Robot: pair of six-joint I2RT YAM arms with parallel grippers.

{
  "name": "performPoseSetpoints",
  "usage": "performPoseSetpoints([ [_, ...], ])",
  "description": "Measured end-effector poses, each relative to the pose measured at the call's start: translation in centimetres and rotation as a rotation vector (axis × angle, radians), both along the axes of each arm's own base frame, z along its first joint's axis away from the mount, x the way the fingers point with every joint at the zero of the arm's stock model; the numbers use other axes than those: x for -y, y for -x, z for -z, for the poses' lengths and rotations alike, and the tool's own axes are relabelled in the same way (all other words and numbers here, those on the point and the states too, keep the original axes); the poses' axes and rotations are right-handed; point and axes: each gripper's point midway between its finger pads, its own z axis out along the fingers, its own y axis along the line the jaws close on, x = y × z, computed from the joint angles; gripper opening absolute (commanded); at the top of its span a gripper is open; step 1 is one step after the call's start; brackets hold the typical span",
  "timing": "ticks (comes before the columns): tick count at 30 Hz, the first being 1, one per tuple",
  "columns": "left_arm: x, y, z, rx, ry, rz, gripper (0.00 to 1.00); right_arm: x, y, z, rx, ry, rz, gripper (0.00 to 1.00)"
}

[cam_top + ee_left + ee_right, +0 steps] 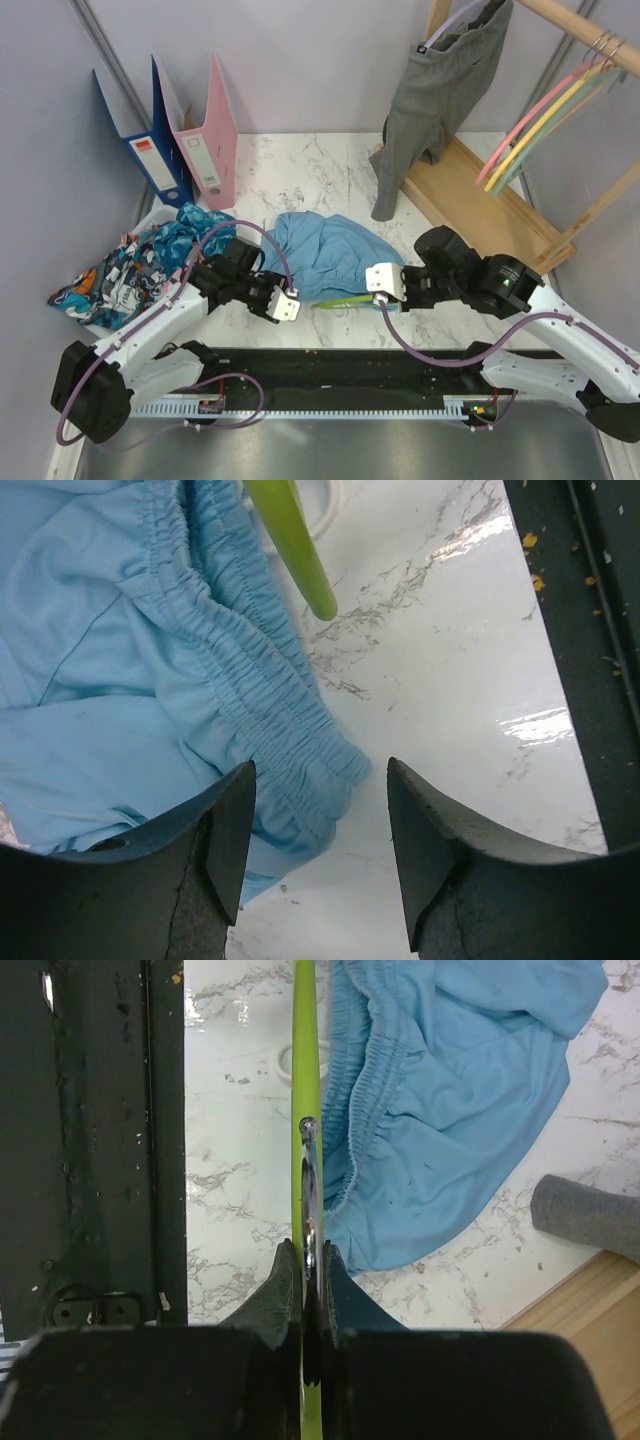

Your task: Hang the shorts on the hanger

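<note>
The light blue shorts will be grabbed next by the elastic waistband corner with my left gripper, so the waist opening stays free for the hanger's end.
The light blue shorts lie crumpled on the marble table, waistband toward the front. The lime green hanger lies along their front edge. My right gripper is shut on the hanger's metal hook; the green bar runs ahead beside the shorts' waistband. My left gripper is open just above the table. The elastic waistband corner lies between its fingers, nearer the left finger. The hanger's end and a white drawstring show beyond.
Grey trousers hang on a wooden rack at the back right, with pink and yellow hangers on its rail. Patterned clothes lie in a white tray at the left, binders behind. A black mat edges the front.
</note>
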Motion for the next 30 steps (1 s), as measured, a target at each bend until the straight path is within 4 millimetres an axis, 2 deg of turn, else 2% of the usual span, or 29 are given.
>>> performPoseSetpoints([
  [5,-0.2,-0.7,1.6,0.056,-0.059,0.056,0.63,0.2,-0.3,0.9,0.011,0.023,0.005,0.00],
  [9,-0.6,-1.3,2.9,0.087,-0.098,0.071,0.57,0.1,-0.9,0.9,0.039,0.024,0.012,0.00],
  [11,-0.7,-1.6,3.6,0.106,-0.114,0.075,0.48,0.0,-1.2,1.0,0.050,0.022,0.012,0.00],
  [12,-0.8,-1.8,3.9,0.113,-0.119,0.074,0.36,-0.1,-1.4,1.1,0.057,0.023,0.013,0.00],
  [15,-0.7,-2.4,4.3,0.125,-0.131,0.066,0.17,-0.1,-1.7,1.4,0.071,0.032,0.012,0.00],
  [16,-0.6,-2.5,4.3,0.128,-0.130,0.060,0.07,0.0,-1.7,1.5,0.073,0.036,0.010,0.00],
  [18,-0.4,-2.9,3.8,0.130,-0.119,0.043,0.02,0.0,-1.8,1.5,0.079,0.039,0.007,0.00],
  [20,0.0,-3.5,2.9,0.133,-0.101,0.016,0.02,0.0,-1.8,1.4,0.088,0.037,0.004,0.00],
  [25,1.7,-5.2,-1.1,0.114,-0.023,-0.056,0.02,0.1,-1.8,0.8,0.113,0.018,0.003,0.00],
  [30,3.2,-6.0,-3.6,0.044,0.025,-0.093,0.02,-0.1,-2.7,0.8,0.158,0.009,0.017,0.00],
])
